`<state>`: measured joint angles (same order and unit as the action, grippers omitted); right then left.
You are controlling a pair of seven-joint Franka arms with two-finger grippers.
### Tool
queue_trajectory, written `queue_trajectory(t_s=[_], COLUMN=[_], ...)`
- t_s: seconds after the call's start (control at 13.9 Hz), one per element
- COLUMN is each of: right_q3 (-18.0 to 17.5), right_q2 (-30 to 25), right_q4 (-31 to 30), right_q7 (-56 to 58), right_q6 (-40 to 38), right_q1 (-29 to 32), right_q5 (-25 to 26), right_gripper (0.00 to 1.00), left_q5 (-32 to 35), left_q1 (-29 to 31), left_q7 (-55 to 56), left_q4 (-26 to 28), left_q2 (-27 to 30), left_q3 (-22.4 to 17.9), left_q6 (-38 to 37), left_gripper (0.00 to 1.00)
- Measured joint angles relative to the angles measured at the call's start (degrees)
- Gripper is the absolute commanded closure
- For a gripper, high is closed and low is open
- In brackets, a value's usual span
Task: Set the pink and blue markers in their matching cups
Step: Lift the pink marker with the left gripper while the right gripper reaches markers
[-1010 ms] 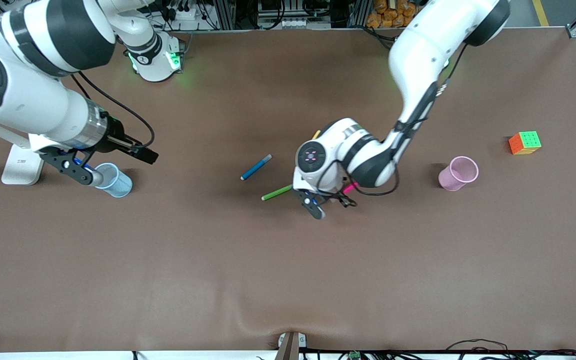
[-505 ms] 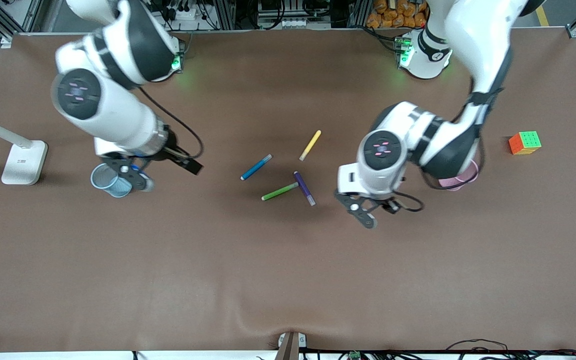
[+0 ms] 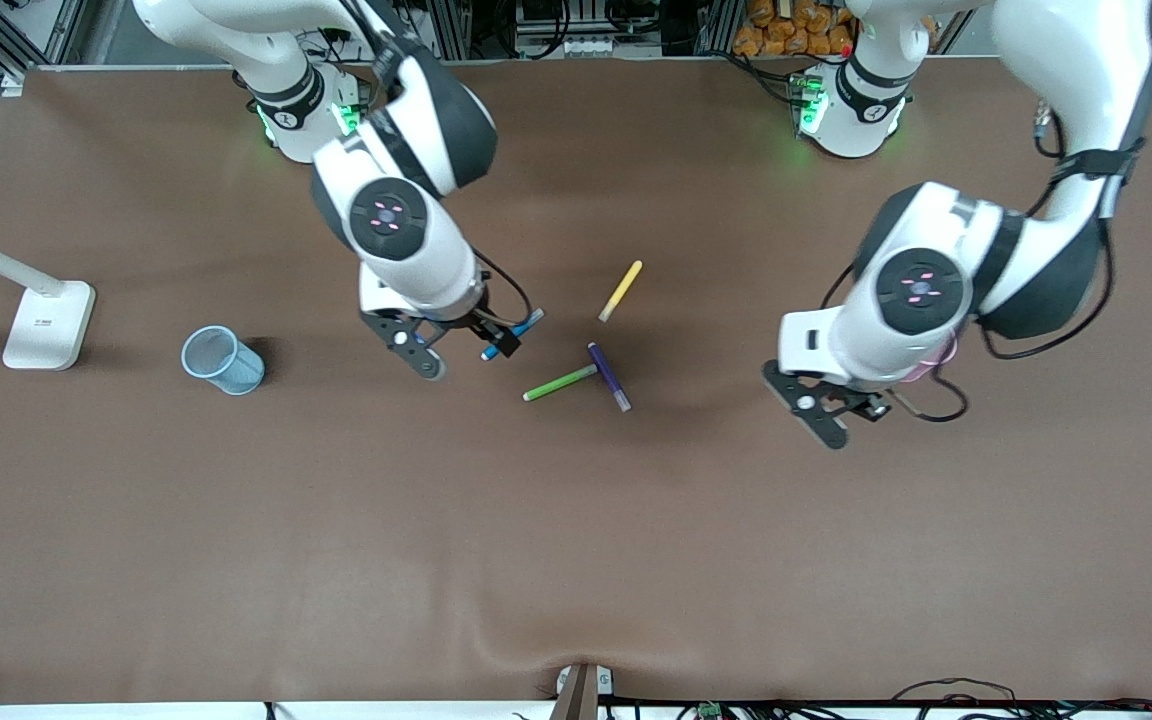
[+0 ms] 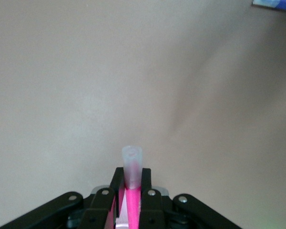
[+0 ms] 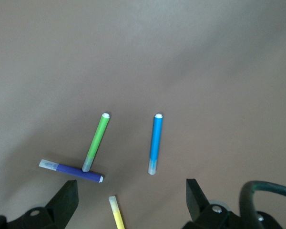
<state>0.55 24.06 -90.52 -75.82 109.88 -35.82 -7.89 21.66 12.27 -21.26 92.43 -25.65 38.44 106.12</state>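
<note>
Next, my right gripper picks up the blue marker by its pale translucent cap point(image 3: 537, 317) to drop it into the light blue cup point(image 3: 223, 360).
My left gripper point(image 3: 826, 415) is shut on the pink marker point(image 4: 132, 167), whose pale cap sticks out past the fingers in the left wrist view point(image 4: 131, 175). It hangs over bare table beside the pink cup point(image 3: 936, 362), which the left arm mostly hides. My right gripper point(image 3: 423, 357) is open and empty in the right wrist view point(image 5: 131, 200), over the table beside the blue marker point(image 3: 526, 322). The blue marker point(image 5: 155, 140) lies flat. The light blue cup point(image 3: 223, 360) stands upright toward the right arm's end.
A yellow pen point(image 3: 621, 290), a green pen point(image 3: 558, 383) and a purple pen point(image 3: 609, 377) lie mid-table beside the blue marker; green and purple touch. They also show in the right wrist view: yellow pen point(image 5: 116, 212), green pen point(image 5: 96, 140), purple pen point(image 5: 71, 171). A white lamp base point(image 3: 48, 322) stands past the blue cup.
My right gripper has left the blue cup and swung to the blue marker at mid-table. My left gripper has carried the pink marker from the pen cluster toward the pink cup.
</note>
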Motion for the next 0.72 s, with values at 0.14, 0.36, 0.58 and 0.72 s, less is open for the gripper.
queue_trajectory(t_s=[0.14,0.36,0.58,0.72], right_q3=[0.0,0.0,0.0,0.0], right_q2=[1.0,1.3,1.4,1.5], right_q4=[-2.2,-6.2,-11.6,-14.6], right_q7=[-2.8,-4.4,-6.1,-7.2], right_q6=[4.4,8.7,16.8,21.2], right_q1=[-1.2,-2.8,-4.8,-6.1], right_q5=[0.0,0.0,0.0,0.0], right_gripper=[0.00,0.00,0.00,0.00], left_q5=[0.0,0.0,0.0,0.0], left_q1=[7.1,15.8,22.4,27.3], left_q7=[-0.3,-0.4,-0.4,-0.7], left_q4=[1.3,2.8,4.8,6.6], left_q2=[0.2,0.2,0.3,0.3], left_q3=[5.9,13.2,19.2,23.3], left_q6=[0.0,0.0,0.1,0.9], left_gripper=[1.00,1.00,1.00,1.00])
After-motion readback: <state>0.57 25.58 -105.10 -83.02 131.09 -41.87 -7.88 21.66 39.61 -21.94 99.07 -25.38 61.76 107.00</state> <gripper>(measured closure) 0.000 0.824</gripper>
